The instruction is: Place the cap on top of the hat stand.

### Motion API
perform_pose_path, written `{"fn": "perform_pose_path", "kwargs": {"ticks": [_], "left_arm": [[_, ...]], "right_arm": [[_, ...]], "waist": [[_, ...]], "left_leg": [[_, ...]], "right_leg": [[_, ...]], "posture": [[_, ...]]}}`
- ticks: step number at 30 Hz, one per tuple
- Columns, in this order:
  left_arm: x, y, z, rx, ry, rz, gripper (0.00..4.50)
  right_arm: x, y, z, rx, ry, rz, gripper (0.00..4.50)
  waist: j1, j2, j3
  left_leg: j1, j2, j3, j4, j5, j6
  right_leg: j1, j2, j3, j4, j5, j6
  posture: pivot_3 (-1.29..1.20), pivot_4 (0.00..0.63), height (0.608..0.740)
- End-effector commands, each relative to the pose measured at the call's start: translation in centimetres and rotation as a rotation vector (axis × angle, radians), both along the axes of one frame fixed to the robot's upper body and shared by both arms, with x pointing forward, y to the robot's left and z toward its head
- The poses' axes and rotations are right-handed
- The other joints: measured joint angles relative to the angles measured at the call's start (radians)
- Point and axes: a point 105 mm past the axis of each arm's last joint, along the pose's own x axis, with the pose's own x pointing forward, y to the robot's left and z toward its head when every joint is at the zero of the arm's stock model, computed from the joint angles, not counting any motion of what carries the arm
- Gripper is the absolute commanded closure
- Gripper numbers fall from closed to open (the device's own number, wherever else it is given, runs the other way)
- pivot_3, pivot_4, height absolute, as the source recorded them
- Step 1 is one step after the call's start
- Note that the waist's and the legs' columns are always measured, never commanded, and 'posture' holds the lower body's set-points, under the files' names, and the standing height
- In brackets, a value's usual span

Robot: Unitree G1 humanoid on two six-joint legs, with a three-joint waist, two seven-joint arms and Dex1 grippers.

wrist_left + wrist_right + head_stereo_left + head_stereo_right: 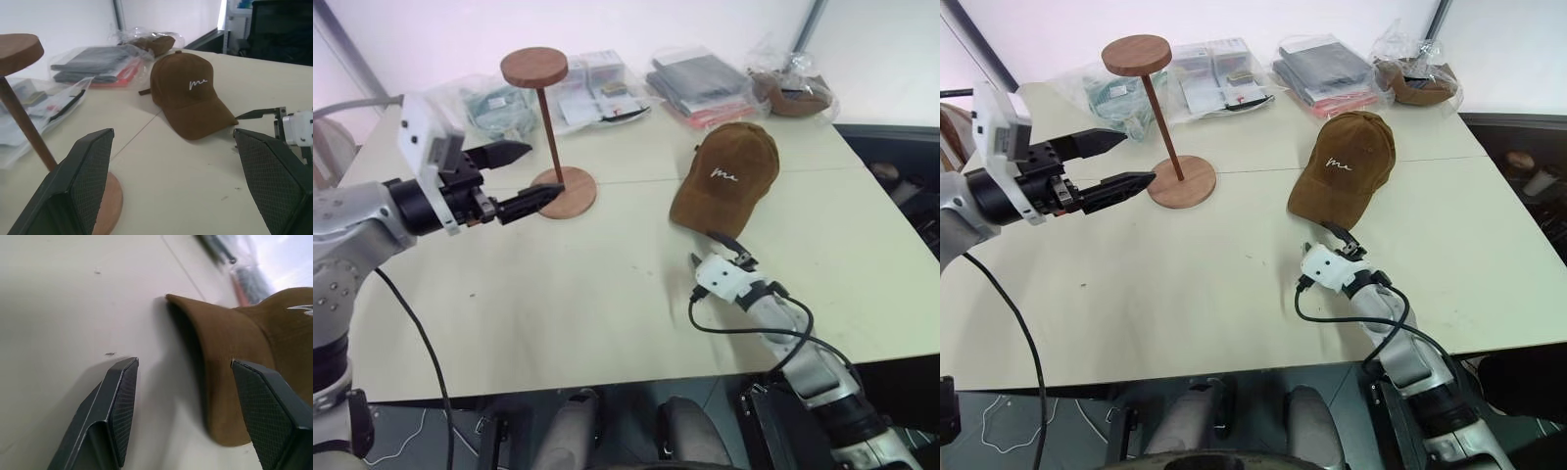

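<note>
My right gripper takes hold of the cap by its brim's edge (697, 221) (215, 406) next, to set the cap on top of the hat stand.
The brown cap (729, 176) with white cursive stitching lies on the cream table (558, 304), right of centre, brim toward me. The wooden hat stand (551, 127) stands upright at the back left, its round disc top (534, 67) bare. My left gripper (538, 171) is open and held above the table, its lower fingertip in front of the stand's base (570, 196) and nothing between its fingers. Low over the table, my right gripper (710, 250) is open just in front of the cap's brim (220, 357), one finger to each side of the brim's edge and not closed on it.
Several clear plastic bags of goods (597, 88) lie along the table's far edge, one holding a brown item (793, 93) at the far right. A black cable (744, 328) loops from my right wrist over the table. Dark furniture stands beyond the right edge.
</note>
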Motion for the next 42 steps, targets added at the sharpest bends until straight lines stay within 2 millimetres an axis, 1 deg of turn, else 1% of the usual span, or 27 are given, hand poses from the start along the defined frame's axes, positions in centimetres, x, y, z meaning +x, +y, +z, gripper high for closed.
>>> {"fn": "perform_pose_path", "kwargs": {"ticks": [1, 4, 10, 19, 24, 30, 33, 34, 35, 37, 38, 42], "left_arm": [[-0.8, 0.2, 1.2, 0.008, -0.055, 0.014, 0.39], [-0.9, 0.2, 1.2, 0.008, -0.056, 0.020, 0.39], [-1.0, 0.2, 1.2, 0.008, -0.059, 0.034, 0.39], [-0.8, 0.1, 1.4, 0.004, -0.066, 0.039, 0.39], [-0.7, 0.0, 1.5, 0.003, -0.072, 0.037, 0.39], [-0.6, -0.1, 1.6, 0.002, -0.076, 0.032, 0.39], [-0.6, -0.1, 1.6, 0.002, -0.077, 0.031, 0.39], [-0.6, -0.1, 1.6, 0.003, -0.078, 0.031, 0.39], [-0.6, -0.1, 1.6, 0.002, -0.078, 0.031, 0.39], [-0.6, -0.1, 1.6, 0.002, -0.080, 0.032, 0.39], [-0.6, -0.1, 1.6, 0.002, -0.080, 0.033, 0.39], [-0.6, -0.2, 1.7, 0.000, -0.083, 0.034, 0.39]], "right_arm": [[1.0, -0.8, 0.3, -0.027, -0.066, -0.080, 1.44], [1.8, -1.5, 0.1, -0.039, -0.091, -0.143, 1.44], [2.6, -2.9, -0.3, -0.061, -0.108, -0.240, 1.44], [2.4, -5.2, -0.7, -0.069, -0.077, -0.362, 1.44], [2.1, -5.8, -1.3, -0.040, -0.041, -0.407, 1.44], [1.8, -5.6, -1.4, -0.029, -0.047, -0.418, 1.44], [1.9, -5.5, -1.0, -0.029, -0.065, -0.411, 2.22], [1.9, -5.5, -1.0, -0.028, -0.067, -0.409, 2.67], [1.9, -5.4, -0.9, -0.027, -0.070, -0.406, 3.28], [1.9, -5.4, -0.8, -0.027, -0.076, -0.401, 4.19], [1.9, -5.3, -0.7, -0.027, -0.083, -0.398, 4.41], [2.0, -5.1, -0.3, -0.027, -0.105, -0.390, 4.41]], "waist": [[0.001, 0.000, 0.000], [0.001, -0.001, 0.000], [0.002, -0.002, -0.002], [0.004, -0.003, -0.002], [0.007, -0.005, -0.003], [0.007, -0.005, -0.004], [0.007, -0.005, -0.004], [0.006, -0.005, -0.004], [0.003, -0.005, -0.004], [0.000, -0.006, -0.004], [0.000, -0.006, -0.004], [-0.001, -0.006, -0.004]], "left_leg": [[0.000, 0.000, 0.000, 0.000, 0.000, 0.000], [0.000, 0.000, 0.000, 0.000, 0.001, -0.002], [0.001, 0.000, 0.000, 0.000, 0.002, -0.003], [0.001, 0.000, 0.000, 0.000, 0.002, -0.003], [0.001, -0.001, -0.001, 0.001, 0.001, -0.002], [0.001, -0.001, -0.001, 0.001, 0.001, -0.001], [0.001, -0.001, -0.001, 0.001, 0.001, -0.002], [0.001, -0.001, -0.001, 0.001, 0.001, -0.002], [0.001, -0.001, -0.001, 0.001, 0.001, -0.002], [0.002, -0.001, -0.001, 0.001, 0.000, -0.001], [0.002, -0.001, -0.001, 0.001, 0.000, 0.000], [0.002, -0.001, -0.001, 0.000, 0.000, 0.000]], "right_leg": [[0.000, 0.000, 0.000, 0.000, 0.000, 0.000], [0.000, 0.000, 0.000, 0.001, 0.000, 0.000], [0.000, 0.000, 0.000, 0.002, 0.000, 0.000], [0.001, 0.000, 0.000, 0.003, 0.000, 0.000], [0.001, 0.000, 0.000, 0.003, 0.000, 0.000], [0.001, 0.000, -0.001, 0.003, 0.000, 0.000], [0.001, 0.000, -0.001, 0.003, 0.000, 0.000], [0.001, 0.000, 0.000, 0.003, 0.000, 0.000], [0.001, 0.000, 0.000, 0.003, 0.000, 0.000], [0.001, 0.000, 0.000, 0.003, 0.000, 0.000], [0.001, 0.000, 0.000, 0.004, 0.000, 0.000], [0.001, 0.000, 0.000, 0.005, 0.000, 0.000]], "posture": [[0.00, 0.150, 0.740], [0.00, 0.150, 0.740], [0.00, 0.150, 0.740], [0.00, 0.150, 0.740], [0.00, 0.150, 0.740], [0.00, 0.150, 0.740], [0.00, 0.150, 0.740], [0.00, 0.150, 0.740], [0.00, 0.150, 0.740], [0.00, 0.150, 0.740], [0.00, 0.150, 0.740], [0.00, 0.150, 0.740]]}}
